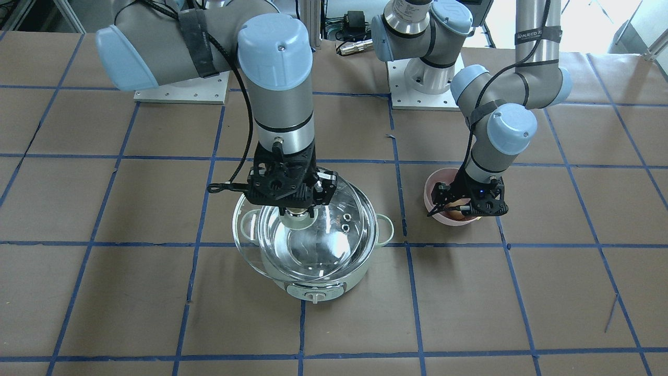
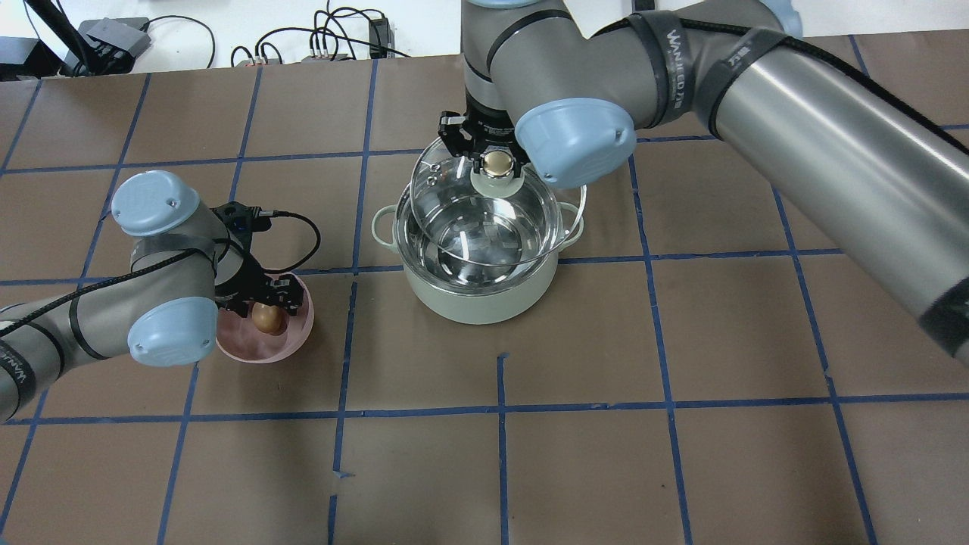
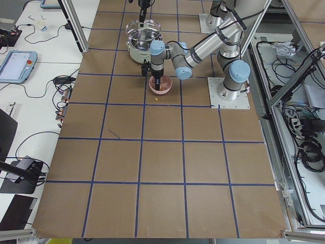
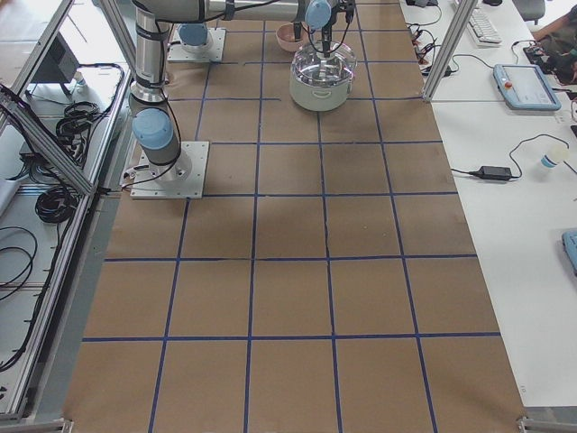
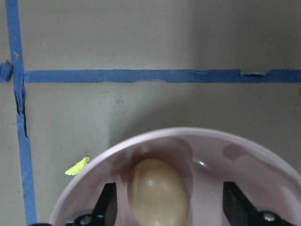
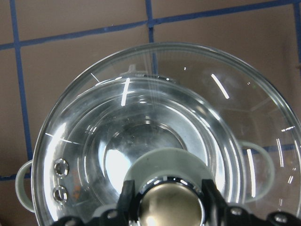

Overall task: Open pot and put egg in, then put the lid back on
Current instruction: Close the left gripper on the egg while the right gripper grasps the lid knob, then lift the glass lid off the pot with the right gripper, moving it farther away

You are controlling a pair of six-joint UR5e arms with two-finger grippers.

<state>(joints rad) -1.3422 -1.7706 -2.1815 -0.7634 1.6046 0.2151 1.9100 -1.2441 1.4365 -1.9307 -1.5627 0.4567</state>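
My left gripper takes hold of the brown egg by its rounded sides next, to place the egg in the mint-green pot (image 1: 358, 275).
The mint-green pot (image 2: 477, 303) stands mid-table with its steel inside showing. My right gripper (image 2: 496, 163) is shut on the beige knob of the glass lid (image 2: 454, 227). It holds the lid tilted a little above the pot, shifted toward the pot's far side. In the right wrist view the fingers (image 6: 127, 197) clamp the knob over the lid (image 6: 94, 141). The brown egg (image 2: 266, 318) lies in the pink bowl (image 2: 295, 341) to the pot's left. My left gripper (image 2: 266, 305) is open and down in the bowl. Its fingers (image 5: 107, 200) straddle the egg (image 5: 157, 193) without closing on it.
Brown table paper carries a grid of blue tape (image 2: 500, 409). A small yellow scrap (image 5: 77, 165) lies on the table beside the bowl's rim (image 5: 211, 139). The arm bases (image 1: 180, 91) stand at the robot's edge of the table. Cables lie past the far edge (image 2: 325, 45).
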